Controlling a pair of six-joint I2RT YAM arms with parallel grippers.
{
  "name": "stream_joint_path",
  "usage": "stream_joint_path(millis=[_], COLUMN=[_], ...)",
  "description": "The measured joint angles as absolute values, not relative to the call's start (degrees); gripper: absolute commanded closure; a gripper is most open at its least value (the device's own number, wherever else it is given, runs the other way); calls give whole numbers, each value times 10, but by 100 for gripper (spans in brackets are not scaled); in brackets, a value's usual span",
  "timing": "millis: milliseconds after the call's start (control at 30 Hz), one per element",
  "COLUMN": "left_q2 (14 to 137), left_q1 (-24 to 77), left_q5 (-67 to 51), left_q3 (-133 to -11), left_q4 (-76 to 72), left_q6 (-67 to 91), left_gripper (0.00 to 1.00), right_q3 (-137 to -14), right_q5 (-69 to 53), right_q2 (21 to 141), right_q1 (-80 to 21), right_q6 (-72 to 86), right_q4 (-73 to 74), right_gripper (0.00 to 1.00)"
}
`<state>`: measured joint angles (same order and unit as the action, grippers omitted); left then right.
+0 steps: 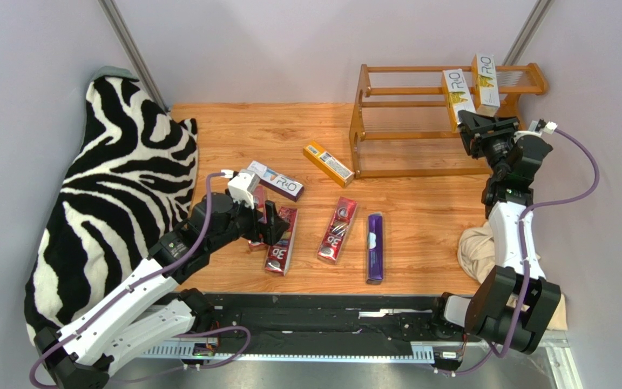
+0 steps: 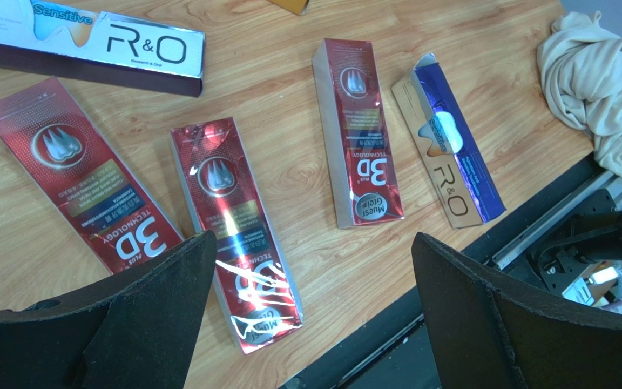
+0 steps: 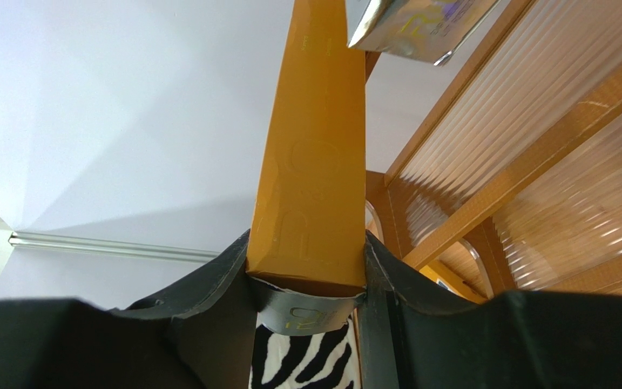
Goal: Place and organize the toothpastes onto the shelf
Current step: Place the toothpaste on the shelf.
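Note:
The orange-yellow carton's far end barely reaches the back bar of the shelf's top level, so the carton would fall short. The robot needs to move it toward the bar before opening its right gripper.
The wooden shelf stands at the back right. My right gripper is shut on an orange-yellow toothpaste carton, held at the shelf's top tier. A white carton with yellow-green print lies beside it on the top tier. My left gripper is open and empty, low over three red cartons. A purple carton lies to their right. Another purple carton with a white "R&O" face and an orange-yellow carton lie further back on the table.
A zebra-print cloth covers the left side. A beige cloth lies near the right arm. A black rail runs along the table's near edge. Grey walls close in the back and sides.

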<state>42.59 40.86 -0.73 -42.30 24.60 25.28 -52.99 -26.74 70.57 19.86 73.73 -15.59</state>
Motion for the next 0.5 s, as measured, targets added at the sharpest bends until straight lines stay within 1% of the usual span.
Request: stream_joint_path(millis=[500], left_q2=[426], left_q1=[409], left_q5=[-13], left_q3=[-419], left_q4=[245], left_q6=[253], left_gripper=[1], right_q3=[-519], right_q5=[-287], right_q2=[746], right_q1=[235], right_q6=[750], right_q4=[-221], right_gripper=[85])
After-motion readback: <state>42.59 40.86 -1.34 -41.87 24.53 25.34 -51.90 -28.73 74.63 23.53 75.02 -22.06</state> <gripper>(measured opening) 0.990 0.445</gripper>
